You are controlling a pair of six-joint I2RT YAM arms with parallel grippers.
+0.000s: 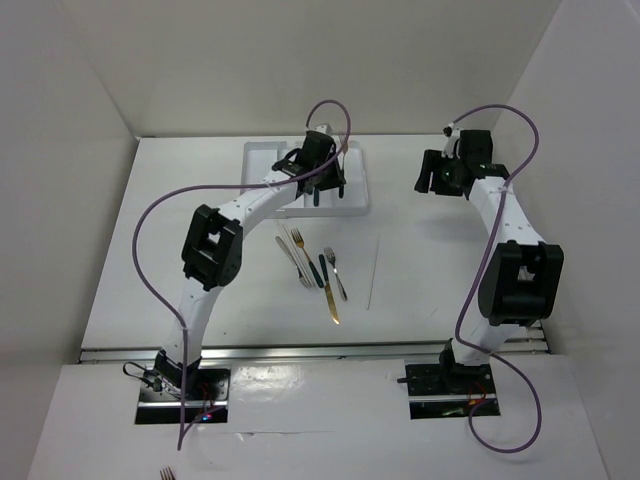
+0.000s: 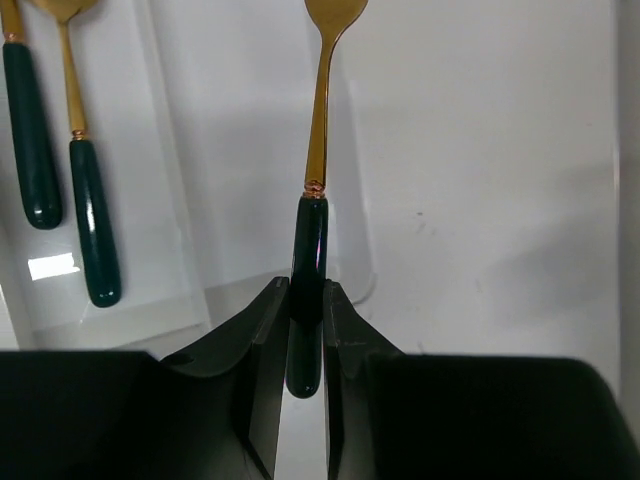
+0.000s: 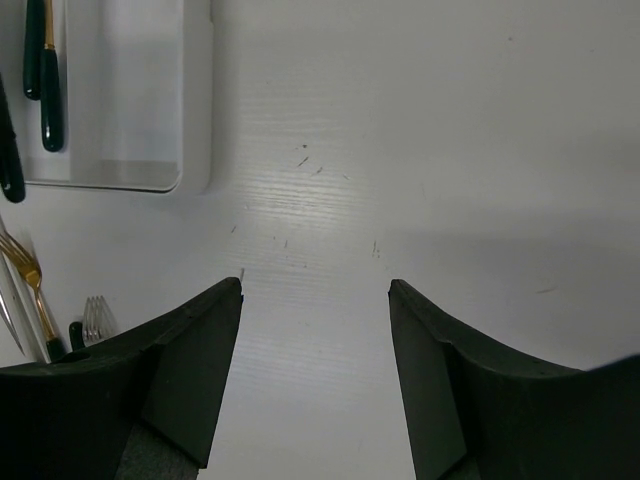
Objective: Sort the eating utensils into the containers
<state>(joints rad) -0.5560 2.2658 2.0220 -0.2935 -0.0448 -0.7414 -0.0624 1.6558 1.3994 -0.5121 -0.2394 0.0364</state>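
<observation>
The gold utensil hangs high above the tray (image 1: 256, 152), over the side of the tray's section. My left gripper now stays closed on it until it is lower.
My left gripper (image 2: 307, 290) is shut on the dark teal handle of a gold utensil (image 2: 316, 130), whose gold end points away over the white tray (image 2: 250, 150). Two more teal-handled gold utensils (image 2: 95, 220) lie in a compartment to its left. From above, the left gripper (image 1: 325, 178) hovers over the right part of the tray (image 1: 256, 152). Several loose utensils (image 1: 322, 272) and a thin pale stick (image 1: 372, 272) lie on the table in front of the tray. My right gripper (image 3: 315, 290) stands open above bare table, right of the tray (image 3: 195, 150).
White walls close the table on three sides. A gold fork (image 3: 30, 270) and a silver fork (image 3: 95, 315) show at the right wrist view's lower left. Another fork (image 1: 167, 473) lies on the near ledge by the left base.
</observation>
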